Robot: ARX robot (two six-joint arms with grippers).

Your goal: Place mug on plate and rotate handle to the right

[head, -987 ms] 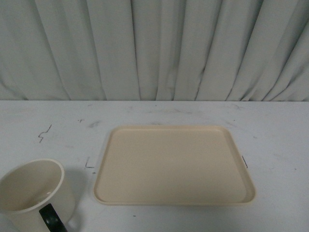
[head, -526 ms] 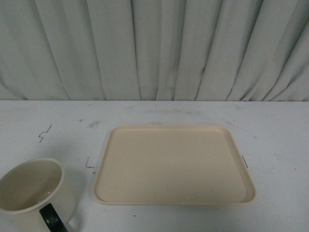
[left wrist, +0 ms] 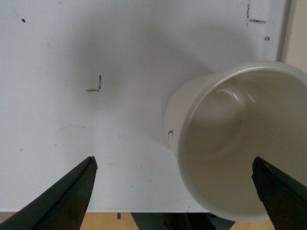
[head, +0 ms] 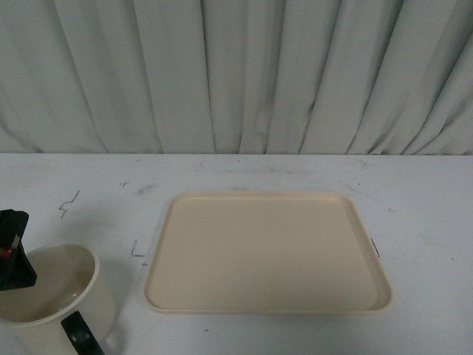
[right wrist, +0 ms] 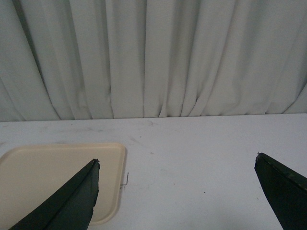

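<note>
The cream-white mug needs to go on the beige plate point(head: 266, 251), so my left gripper needs to grab the mug by its rim point(head: 50, 248) next.
The cream-white mug point(head: 55, 296) stands upright on the table at the front left, to the left of the plate and off it. Its black handle point(head: 80, 334) points toward the front. The beige plate point(head: 266, 251) lies bare in the middle. A black part of my left gripper point(head: 13, 251) shows at the left edge, over the mug's far-left rim. In the left wrist view the left gripper point(left wrist: 173, 160) is open above the mug point(left wrist: 240, 143), which sits toward one finger. My right gripper point(right wrist: 177, 160) is open and empty over the table right of the plate point(right wrist: 48, 177).
The white table point(head: 414, 222) carries small black corner marks beside the plate point(head: 137, 251). A grey curtain point(head: 236, 74) closes the far side. The table's near edge shows in the left wrist view point(left wrist: 144, 213).
A black part of my left gripper has come into the front view at the left edge, above the mug. The mug and the plate have not moved.
</note>
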